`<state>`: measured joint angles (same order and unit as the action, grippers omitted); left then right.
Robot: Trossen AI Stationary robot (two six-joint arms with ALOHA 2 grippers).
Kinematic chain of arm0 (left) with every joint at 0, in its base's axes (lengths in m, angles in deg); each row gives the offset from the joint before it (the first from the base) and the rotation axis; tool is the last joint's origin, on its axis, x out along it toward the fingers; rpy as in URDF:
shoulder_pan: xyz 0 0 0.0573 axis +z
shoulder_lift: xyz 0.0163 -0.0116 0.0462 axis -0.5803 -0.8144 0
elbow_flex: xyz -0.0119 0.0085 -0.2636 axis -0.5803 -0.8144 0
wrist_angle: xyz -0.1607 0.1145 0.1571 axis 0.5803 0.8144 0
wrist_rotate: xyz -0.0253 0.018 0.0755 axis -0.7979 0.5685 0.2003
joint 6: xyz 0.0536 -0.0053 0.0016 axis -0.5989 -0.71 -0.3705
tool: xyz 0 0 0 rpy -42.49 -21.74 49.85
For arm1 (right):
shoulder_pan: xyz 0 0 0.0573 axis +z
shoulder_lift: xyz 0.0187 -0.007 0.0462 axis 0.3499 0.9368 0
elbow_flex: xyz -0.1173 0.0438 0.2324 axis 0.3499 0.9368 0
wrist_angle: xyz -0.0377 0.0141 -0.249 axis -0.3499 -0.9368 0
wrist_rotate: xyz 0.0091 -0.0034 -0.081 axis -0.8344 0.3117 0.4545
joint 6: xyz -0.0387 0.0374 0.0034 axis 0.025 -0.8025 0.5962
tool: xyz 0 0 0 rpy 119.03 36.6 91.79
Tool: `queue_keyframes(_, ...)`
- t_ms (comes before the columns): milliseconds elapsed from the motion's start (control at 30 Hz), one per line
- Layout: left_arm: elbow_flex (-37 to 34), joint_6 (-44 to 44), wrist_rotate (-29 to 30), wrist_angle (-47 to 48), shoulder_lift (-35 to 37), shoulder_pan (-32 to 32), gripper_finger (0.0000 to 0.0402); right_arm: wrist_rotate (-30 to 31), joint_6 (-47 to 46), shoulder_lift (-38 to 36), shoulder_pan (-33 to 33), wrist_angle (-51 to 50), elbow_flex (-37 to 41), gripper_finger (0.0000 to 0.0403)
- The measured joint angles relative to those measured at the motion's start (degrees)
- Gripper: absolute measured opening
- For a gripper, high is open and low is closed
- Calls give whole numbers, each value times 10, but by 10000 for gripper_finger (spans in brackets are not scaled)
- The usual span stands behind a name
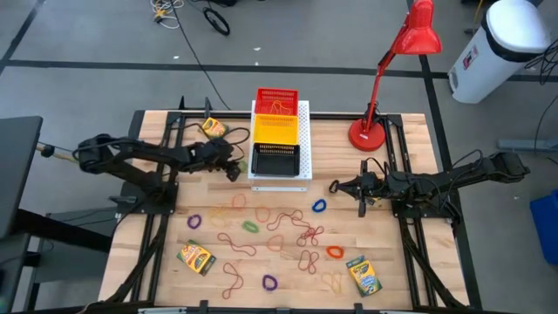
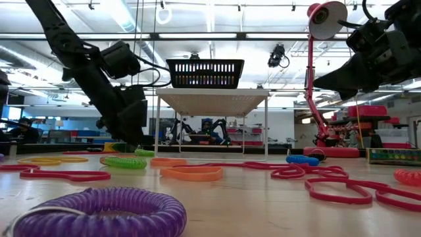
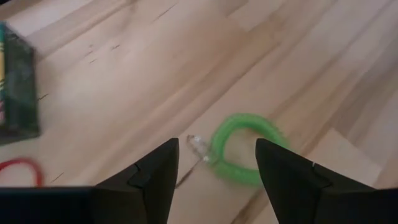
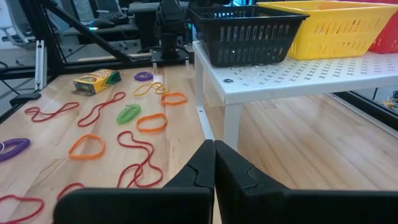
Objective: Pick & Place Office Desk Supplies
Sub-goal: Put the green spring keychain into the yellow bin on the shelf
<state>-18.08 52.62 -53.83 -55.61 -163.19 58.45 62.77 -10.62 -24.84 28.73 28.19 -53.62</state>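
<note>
The desk supplies need to be sorted into a basket, so the left gripper will grab the green elastic loop's metal-banded section [image 3: 205, 149] next.
My left gripper [image 1: 232, 167] hangs open at the table's far left, beside the white stand. A green elastic loop [image 3: 245, 149] lies flat on the wood just ahead of its fingers and touches neither. In the low view this loop [image 2: 145, 152] shows under the gripper [image 2: 131, 139]. A crayon box [image 3: 15, 81] lies off to one side. Two more crayon boxes [image 1: 197, 257] [image 1: 364, 276], reddish rubber bands [image 1: 288, 228] and loops in purple [image 1: 193, 221], green [image 1: 251, 227], blue [image 1: 319, 207] and orange [image 1: 335, 252] lie across the near half. My right gripper [image 1: 334, 185] [image 4: 214, 149] waits shut above the right side, holding nothing.
A white perforated stand [image 1: 303, 139] at the far middle carries a red [image 1: 276, 98], a yellow [image 1: 275, 129] and a black basket [image 1: 275, 160]. A red desk lamp [image 1: 370, 131] stands at the far right. One of the crayon boxes [image 1: 214, 128] lies at the far left.
</note>
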Motion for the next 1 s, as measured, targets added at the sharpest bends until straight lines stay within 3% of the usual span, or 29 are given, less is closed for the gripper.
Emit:
queue_keyframes(367,33,-33,25,5,-83,-14,196,0,0,0,0,0,0,5)
queue_keyframes(767,32,-64,28,66,-49,-36,27,0,-1,0,0,0,0,5)
queue_keyframes(1000,32,-65,74,157,16,-35,35,0,-2,0,0,0,0,5)
